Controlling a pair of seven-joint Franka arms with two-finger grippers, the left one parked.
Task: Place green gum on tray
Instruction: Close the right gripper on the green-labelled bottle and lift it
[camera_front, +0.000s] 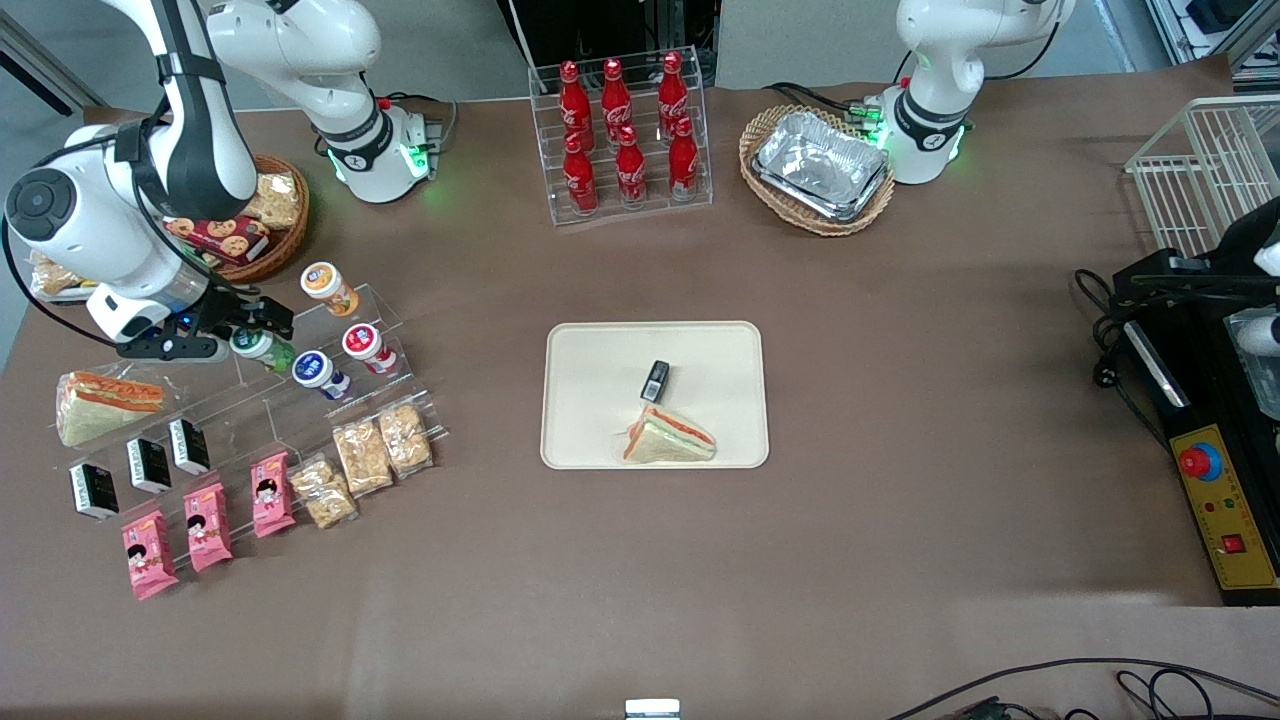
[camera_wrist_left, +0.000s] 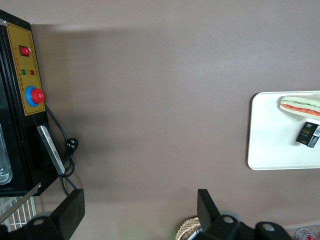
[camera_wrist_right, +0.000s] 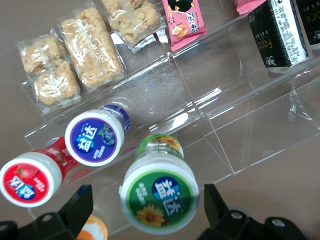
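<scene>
The gripper grabs the small green bottle by its white lid (camera_front: 248, 343) next, to place the bottle on the cream tray (camera_front: 590, 400).
The green gum (camera_front: 262, 347) is a small green bottle with a green-rimmed white lid, lying on the upper step of a clear acrylic rack (camera_front: 300, 400) toward the working arm's end of the table. In the right wrist view its lid (camera_wrist_right: 160, 192) faces the camera. My gripper (camera_front: 245, 335) is open, and its fingers (camera_wrist_right: 80, 205) stand one on either side of the lid with gaps, not gripping. The cream tray (camera_front: 590, 400) lies at the table's middle, also in the left wrist view (camera_wrist_left: 270, 135), holding a wrapped sandwich (camera_front: 668, 438) and a small black pack (camera_front: 655, 380).
Blue-lidded (camera_wrist_right: 95, 138), red-lidded (camera_wrist_right: 30, 179) and orange-lidded (camera_front: 325, 285) bottles lie beside the green gum. Lower rack steps hold black packs, pink packets and cracker bags. A cola bottle rack (camera_front: 620, 135) and a wicker basket of foil trays (camera_front: 818, 165) stand farther from the camera.
</scene>
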